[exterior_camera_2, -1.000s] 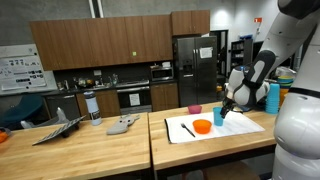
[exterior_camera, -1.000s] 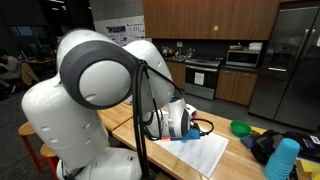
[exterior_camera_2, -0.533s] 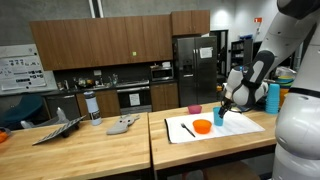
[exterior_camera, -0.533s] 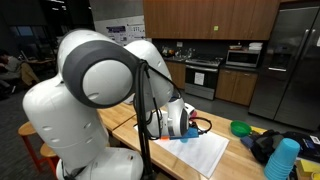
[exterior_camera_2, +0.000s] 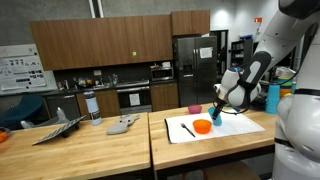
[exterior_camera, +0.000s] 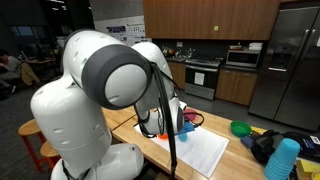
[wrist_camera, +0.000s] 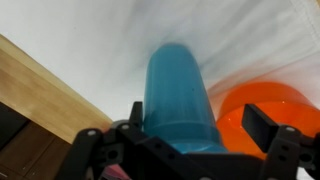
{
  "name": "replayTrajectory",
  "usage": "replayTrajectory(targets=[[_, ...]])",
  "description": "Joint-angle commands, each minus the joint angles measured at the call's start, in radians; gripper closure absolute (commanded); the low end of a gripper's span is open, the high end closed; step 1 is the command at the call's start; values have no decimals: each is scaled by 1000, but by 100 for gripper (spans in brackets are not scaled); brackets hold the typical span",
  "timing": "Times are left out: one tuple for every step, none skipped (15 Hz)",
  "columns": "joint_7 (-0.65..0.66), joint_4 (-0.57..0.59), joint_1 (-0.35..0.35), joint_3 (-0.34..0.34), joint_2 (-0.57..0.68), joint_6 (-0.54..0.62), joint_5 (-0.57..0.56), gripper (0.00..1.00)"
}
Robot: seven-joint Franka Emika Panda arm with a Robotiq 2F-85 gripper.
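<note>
I need to close my gripper now. The blue cup stands between my fingers, and they reach past the cup's near rim, so closing would hold the cup.
In the wrist view a blue cup (wrist_camera: 180, 95) stands on a white sheet (wrist_camera: 110, 45), between the fingers of my gripper (wrist_camera: 198, 118). The gripper is open: the left finger sits at the cup's side, while the right finger (wrist_camera: 262, 122) hangs apart from it over an orange bowl (wrist_camera: 262, 98). In an exterior view the gripper (exterior_camera_2: 217, 107) is low over the blue cup (exterior_camera_2: 215, 115), just beside the orange bowl (exterior_camera_2: 202, 126). In an exterior view my own arm hides most of the gripper (exterior_camera: 186, 121).
A black fork (exterior_camera_2: 187, 129) lies on the white sheet (exterior_camera_2: 235, 126), with a pink bowl (exterior_camera_2: 195, 109) behind it. A green bowl (exterior_camera: 241, 128) and a stack of blue cups (exterior_camera: 283, 158) stand on the wooden table (exterior_camera: 122, 120). A grey object (exterior_camera_2: 123, 125) rests on the neighbouring table.
The arm has swung over and the gripper has shifted toward the orange bowl, moving level to the blue cup. The jaws have stayed open.
</note>
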Motion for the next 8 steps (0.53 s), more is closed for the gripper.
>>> replayTrajectory(targets=[[-82, 0, 104, -123, -80, -32, -31, 0], [-96, 0, 119, -147, -89, -31, -38, 1], [-102, 0, 129, -164, -92, -23, -42, 25], [-111, 0, 134, -178, -99, -22, -53, 25], [-120, 0, 142, -195, -107, -20, -60, 28], [-126, 0, 147, -206, -112, -19, -66, 35], [-129, 0, 151, -219, -119, -19, -76, 42], [-134, 0, 154, -230, -125, -18, -84, 49]])
